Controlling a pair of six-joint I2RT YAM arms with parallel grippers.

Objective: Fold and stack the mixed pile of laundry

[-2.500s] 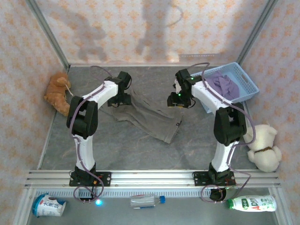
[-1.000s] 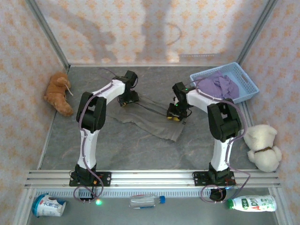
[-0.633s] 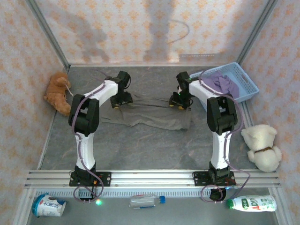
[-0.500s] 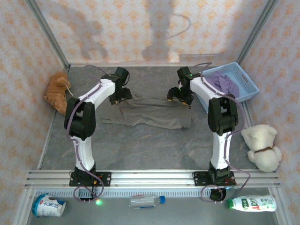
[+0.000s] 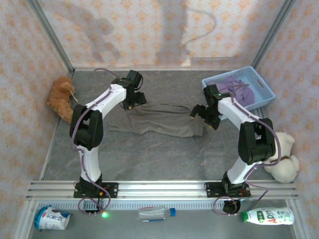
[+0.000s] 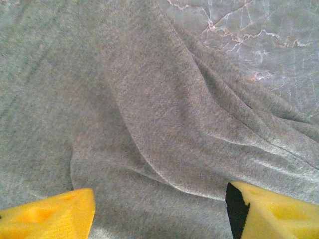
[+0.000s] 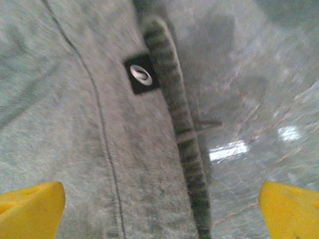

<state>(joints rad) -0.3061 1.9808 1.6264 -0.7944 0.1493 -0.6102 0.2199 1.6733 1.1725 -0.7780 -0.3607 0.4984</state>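
The robot's right gripper should next fold one end of the grey-brown trouser-like piece (image 5: 157, 119) over, so it should grab the piece there by its waistband edge beside the black label.
The grey-brown trouser-like piece (image 5: 157, 119) lies spread out flat across the middle of the table. My left gripper (image 5: 134, 99) hovers over its upper left edge; in the left wrist view the yellow fingertips (image 6: 50, 216) stand apart with rumpled grey cloth (image 6: 149, 114) lying loose below, so it is open. My right gripper (image 5: 200, 114) is at the garment's right end, wide open (image 7: 159, 209) over the dark ribbed waistband (image 7: 174, 114) and a small black label (image 7: 142, 74). The lavender shirt (image 5: 234, 88) lies bunched in the basket.
The light blue lattice basket (image 5: 263, 85) stands at the back right. An orange plush toy (image 5: 61, 98) lies against the left wall and a cream one (image 5: 283, 158) at the right. Bottles (image 5: 266, 215) lie in front of the rail.
The garment was pulled out flat between both grippers. My right gripper has opened, let go of the waistband end and moved toward the near right. The left gripper stays at the upper left edge.
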